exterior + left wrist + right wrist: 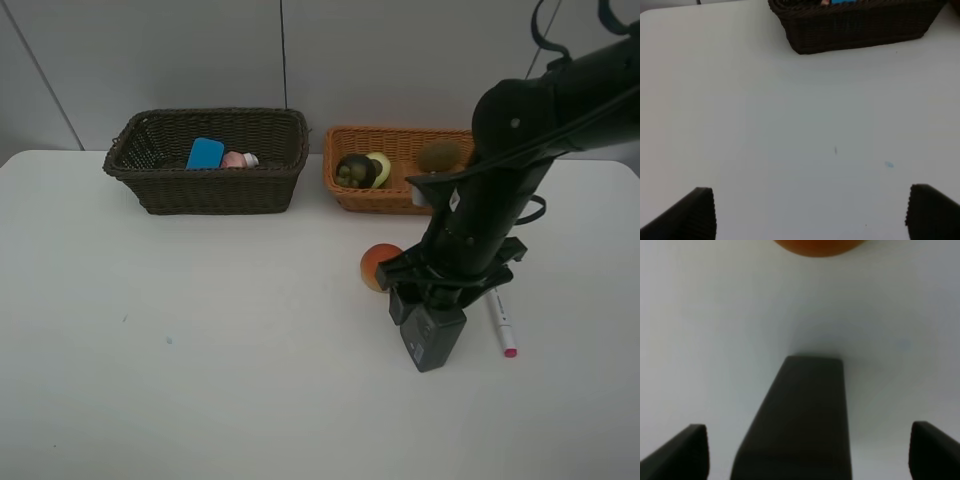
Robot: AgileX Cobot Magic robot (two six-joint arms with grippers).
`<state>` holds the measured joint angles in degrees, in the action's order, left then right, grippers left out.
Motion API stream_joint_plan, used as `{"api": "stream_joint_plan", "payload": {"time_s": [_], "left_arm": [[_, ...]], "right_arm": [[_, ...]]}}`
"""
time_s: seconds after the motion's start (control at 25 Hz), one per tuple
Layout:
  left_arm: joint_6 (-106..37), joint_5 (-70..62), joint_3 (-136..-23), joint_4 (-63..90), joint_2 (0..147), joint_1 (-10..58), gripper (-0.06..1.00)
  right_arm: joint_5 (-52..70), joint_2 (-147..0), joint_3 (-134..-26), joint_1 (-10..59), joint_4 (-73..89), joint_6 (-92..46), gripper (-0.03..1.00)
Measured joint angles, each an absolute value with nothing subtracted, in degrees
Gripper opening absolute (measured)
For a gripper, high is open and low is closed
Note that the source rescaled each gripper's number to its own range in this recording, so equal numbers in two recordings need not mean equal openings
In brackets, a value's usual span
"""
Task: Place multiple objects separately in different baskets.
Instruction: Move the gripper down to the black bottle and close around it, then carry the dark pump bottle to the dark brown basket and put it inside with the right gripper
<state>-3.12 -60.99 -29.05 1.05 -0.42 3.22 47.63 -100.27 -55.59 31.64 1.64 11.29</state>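
Observation:
My right gripper's fingers reach down around the dark bottle's upper body, so closing now would catch the bottle. It is time for my right gripper to close.
The dark brown basket (160, 190) holds the blue eraser (205, 153) and the pink bottle (236, 159). The light orange basket (350, 197) holds the mangosteen (352, 171), the avocado half (380, 166) and the kiwi (439, 156). The peach (378, 265), the white marker (502, 322) and the dark pump bottle (432, 338) lie on the table. My right gripper (807, 450) is low over the dark bottle (800, 425), open, with a finger on each side; the peach (815, 246) lies just beyond. My left gripper (810, 210) is open and empty, facing the dark basket (855, 30).
The white table (200, 340) carries both baskets side by side at its back edge, against a grey wall. My right arm (500, 190) reaches down in front of the light basket and hides part of its right end. The left arm is out of the exterior view.

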Motion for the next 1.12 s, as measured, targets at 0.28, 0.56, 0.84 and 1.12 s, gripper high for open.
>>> {"api": "stream_joint_plan", "payload": {"time_s": [0.28, 0.56, 0.84, 1.12], "left_arm": [[-3.12, -60.99, -29.05, 1.05, -0.42, 3.22, 0.93], [-3.12, -60.99, -29.05, 1.05, -0.42, 3.22, 0.93], [-3.12, -60.99, -29.05, 1.05, -0.42, 3.22, 0.93], [-3.12, -60.99, -29.05, 1.05, -0.42, 3.22, 0.93]], "right_arm": [[49.19, -100.81, -55.94, 31.64, 1.39, 11.29, 0.73], [50.49, -100.81, -56.10, 31.69, 1.80, 11.35, 0.36], [57.84, -96.32, -61.34, 31.69, 1.61, 9.55, 0.35], [60.26, -99.84, -85.60, 31.69, 0.97, 6.83, 0.35]]}}
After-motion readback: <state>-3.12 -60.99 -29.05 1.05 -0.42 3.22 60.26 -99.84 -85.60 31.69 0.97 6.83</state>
